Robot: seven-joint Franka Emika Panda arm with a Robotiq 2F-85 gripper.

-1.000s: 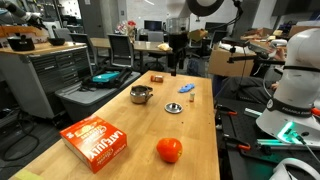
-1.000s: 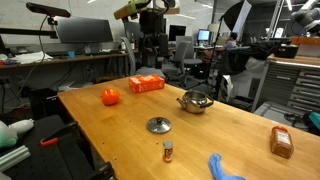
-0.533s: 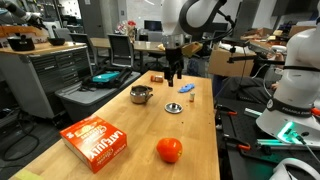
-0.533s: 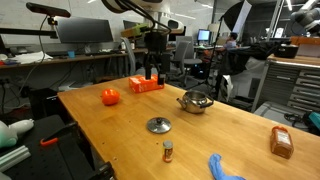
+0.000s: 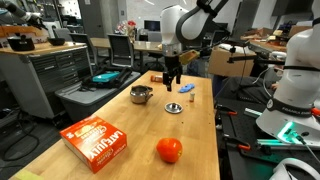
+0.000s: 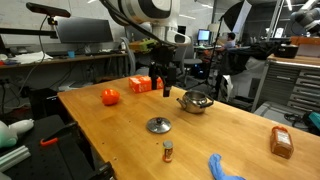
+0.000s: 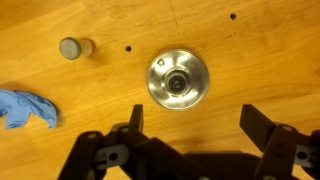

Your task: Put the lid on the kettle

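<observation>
I should grab the lid by its dark central knob from above to put the lid on the kettle (image 5: 141,95), so that my gripper keeps the lid's rim clear and level.
The lid (image 5: 174,108), a small round silvery disc with a dark knob, lies flat on the wooden table; it also shows in an exterior view (image 6: 158,125) and in the wrist view (image 7: 178,80). The kettle (image 5: 141,95), a squat shiny silver pot, stands open a short way from the lid and shows in both exterior views (image 6: 195,101). My gripper (image 5: 172,83) hangs in the air above the table, over the lid, open and empty; it shows in both exterior views (image 6: 160,88). In the wrist view the open fingers (image 7: 196,116) sit just below the lid.
An orange box (image 5: 96,141) and an orange-red pepper (image 5: 169,150) lie toward one end of the table. A blue cloth (image 7: 27,108), a small spice jar (image 7: 73,47) and a brown plastic jar (image 6: 281,142) lie near the lid's side. The table's edges border benches and chairs.
My gripper has come down toward the lid. The lid and the kettle have not moved.
</observation>
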